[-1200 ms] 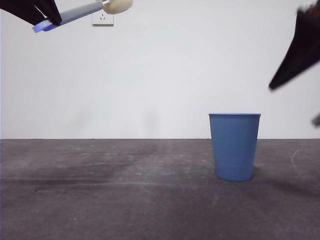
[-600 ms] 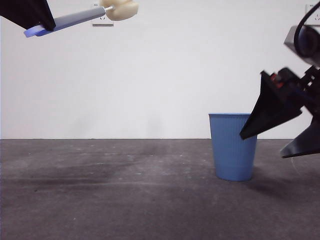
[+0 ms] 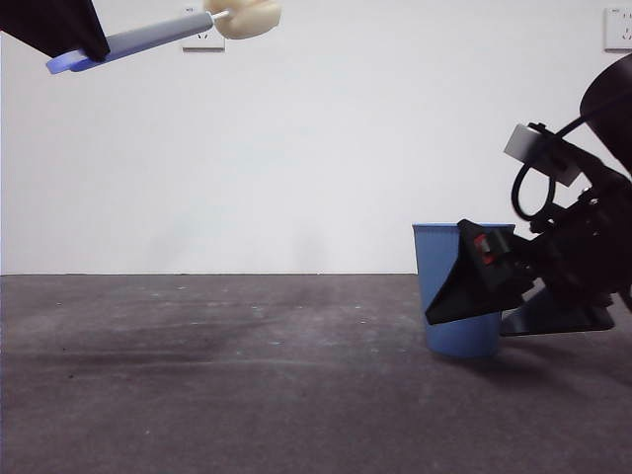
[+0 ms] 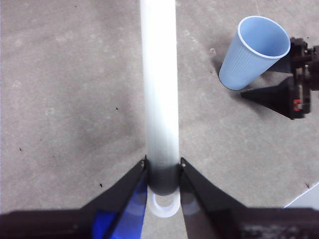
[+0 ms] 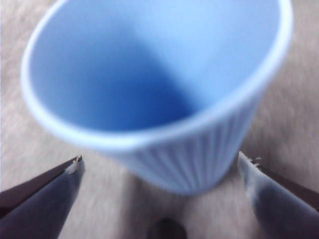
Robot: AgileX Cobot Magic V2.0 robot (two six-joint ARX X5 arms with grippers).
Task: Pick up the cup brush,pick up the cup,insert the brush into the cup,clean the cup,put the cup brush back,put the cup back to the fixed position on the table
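The blue cup's opening (image 5: 149, 59) should stay free for the brush, so my right gripper should next pick up the cup by its ribbed body (image 5: 194, 154).
High at the top left of the front view, my left gripper (image 3: 84, 44) is shut on the grey handle of the cup brush (image 3: 148, 38), whose cream sponge head (image 3: 247, 17) points right. The left wrist view shows the jaws clamped on the cup brush (image 4: 159, 89) handle near its white looped tip. The blue ribbed cup (image 3: 449, 286) stands upright on the table (image 3: 217, 395) at the right. My right gripper (image 3: 484, 296) is low at the cup, open, one jaw on each side of the cup (image 5: 164, 99), not touching it.
A white wall socket (image 3: 202, 39) sits behind the brush, and another (image 3: 618, 28) at the top right. The white wall meets the table behind the cup. From above, the cup (image 4: 254, 52) appears with the right gripper (image 4: 284, 92) beside it.
My right arm has come down from the upper right to table level and now straddles the cup. The left gripper and brush have stayed almost still.
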